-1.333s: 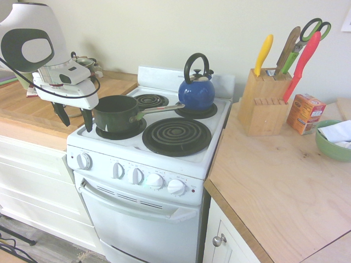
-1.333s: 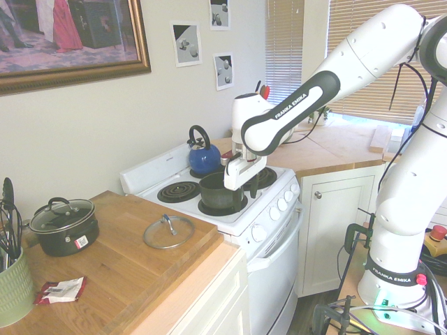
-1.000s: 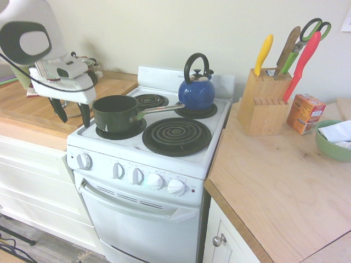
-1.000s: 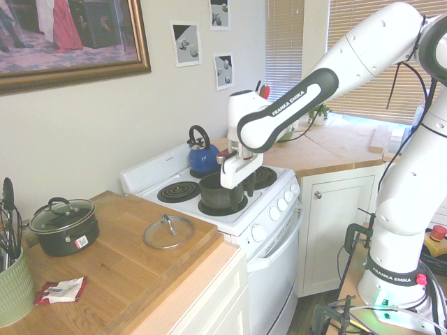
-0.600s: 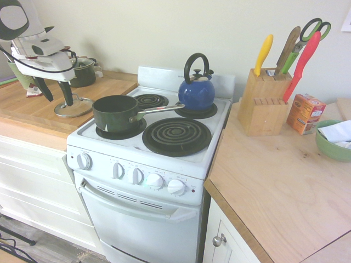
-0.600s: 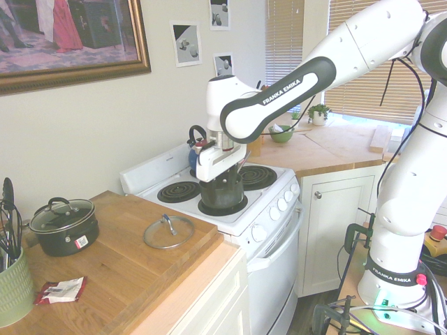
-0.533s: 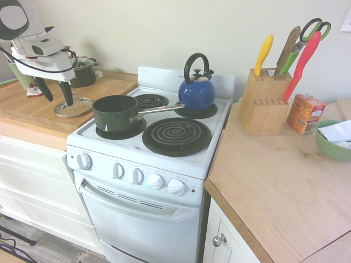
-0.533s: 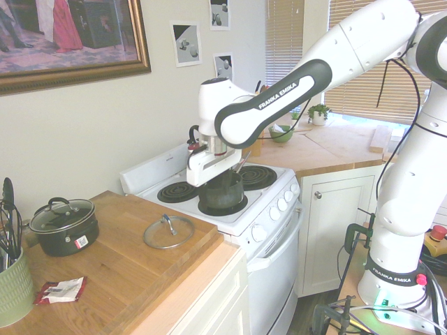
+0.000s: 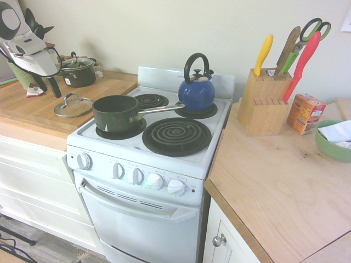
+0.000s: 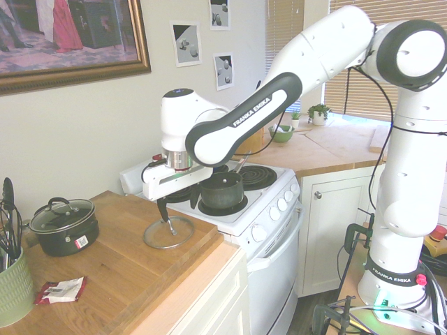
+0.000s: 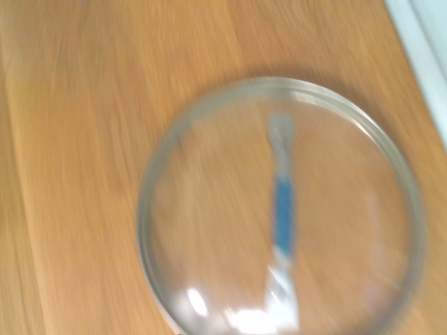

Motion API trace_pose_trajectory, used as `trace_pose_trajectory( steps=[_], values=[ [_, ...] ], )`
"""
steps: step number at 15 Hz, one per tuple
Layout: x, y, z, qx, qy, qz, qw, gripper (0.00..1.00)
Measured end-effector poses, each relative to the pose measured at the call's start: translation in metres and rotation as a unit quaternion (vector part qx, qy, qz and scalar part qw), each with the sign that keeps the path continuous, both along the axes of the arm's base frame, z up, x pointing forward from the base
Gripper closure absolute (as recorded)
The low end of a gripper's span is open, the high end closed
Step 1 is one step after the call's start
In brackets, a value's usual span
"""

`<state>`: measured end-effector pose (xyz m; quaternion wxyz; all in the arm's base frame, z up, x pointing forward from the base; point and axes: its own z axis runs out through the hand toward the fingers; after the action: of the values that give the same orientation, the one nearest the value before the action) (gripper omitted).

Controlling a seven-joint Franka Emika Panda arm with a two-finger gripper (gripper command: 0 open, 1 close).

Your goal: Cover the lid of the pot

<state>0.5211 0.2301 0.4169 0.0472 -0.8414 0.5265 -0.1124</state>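
Observation:
The lid's glass disc (image 10: 159, 237) lies flat and wide on the counter, so I should next grab the lid by its small top handle (image 10: 171, 225) to cover the pot.
The lid (image 9: 73, 106), clear glass with a metal rim and a small top handle, lies flat on the wooden counter left of the stove. It also shows in the second exterior view as the lid (image 10: 169, 232), and blurred but nearly whole in the wrist view as the lid (image 11: 279, 209). The pot (image 9: 115, 112), a dark green saucepan with a long silver handle, stands uncovered on the stove's front left burner, pot (image 10: 221, 190). My gripper (image 9: 48, 87) hangs open a little above the lid, gripper (image 10: 174, 208), with nothing between its fingers.
A larger dark two-handled pot (image 9: 78, 71) with its own lid stands at the back of the counter. A blue kettle (image 9: 196, 90) sits on the rear right burner. A knife block (image 9: 266, 101), an orange box (image 9: 305, 113) and a green bowl (image 9: 332, 139) are on the right counter.
My arm has swung from beside the pot on the stove over to the wooden counter and now hovers above the lid. The gripper stayed open. Lid and pot have not moved.

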Motion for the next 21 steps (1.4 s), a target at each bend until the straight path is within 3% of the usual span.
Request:
trace_pose_trajectory(
  steps=[8,21],
  values=[
    [0.084,0.005,-0.023,-0.009,-0.019,-0.090,0.996,0.00],
    [0.071,0.009,-0.037,-0.027,0.039,-0.100,0.994,0.00]
  ],
)
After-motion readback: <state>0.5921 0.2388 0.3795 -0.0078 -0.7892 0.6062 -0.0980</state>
